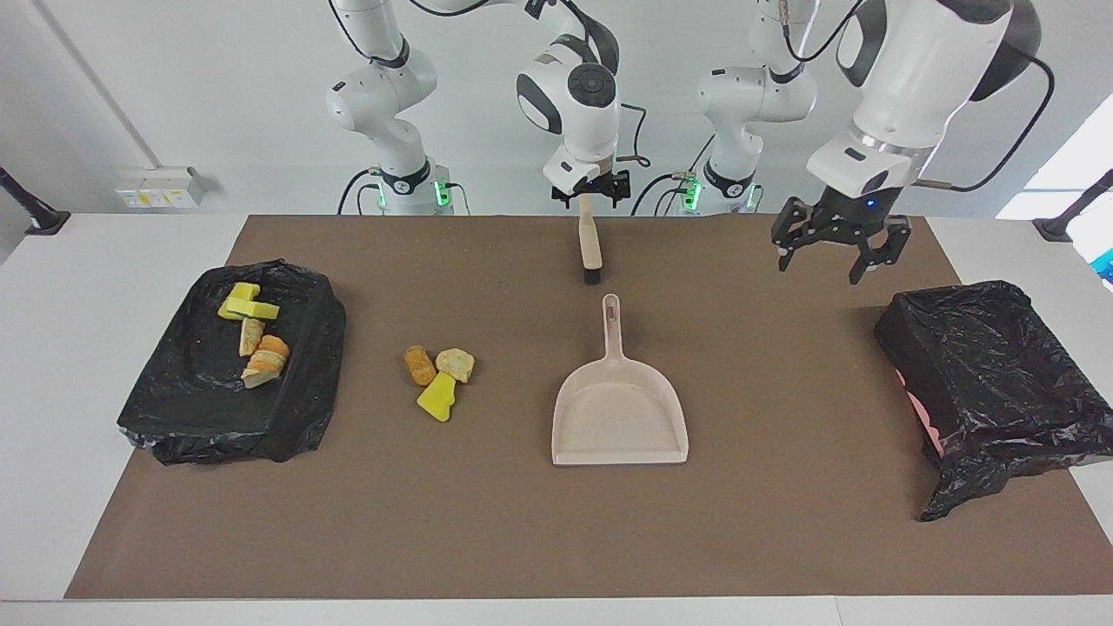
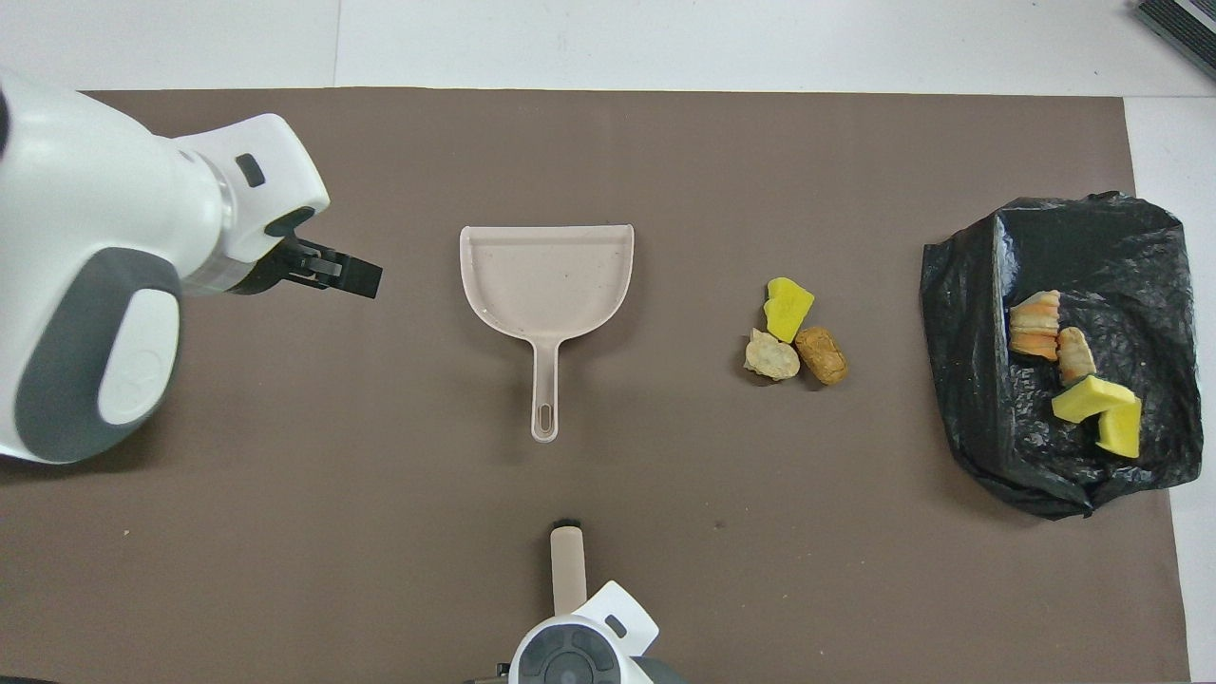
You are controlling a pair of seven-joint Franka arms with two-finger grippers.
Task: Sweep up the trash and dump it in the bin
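I need to move my right gripper about 4 cm back toward my base and lower it about 2 cm to the brush's handle before I close on it, because my right gripper's fingers are still above the brush's handle.
Three chunks of trash (image 1: 439, 378) lie together on the brown mat, between the beige dustpan (image 1: 619, 417) and the black-bagged bin (image 1: 196, 400) at the right arm's end. Several more yellow and tan chunks (image 1: 254, 335) rest in that bin. A beige brush (image 1: 591, 248) lies flat, nearer to the robots than the dustpan's handle, bristles toward it. My right gripper (image 1: 591, 193) hangs open over the brush's handle end and holds nothing. My left gripper (image 1: 837, 261) hangs open and empty above the mat, between the dustpan and the second bin.
A second black-bagged bin (image 1: 991, 374) sits at the left arm's end of the table, with pink showing under its liner. The brown mat (image 1: 522, 539) covers most of the white table.
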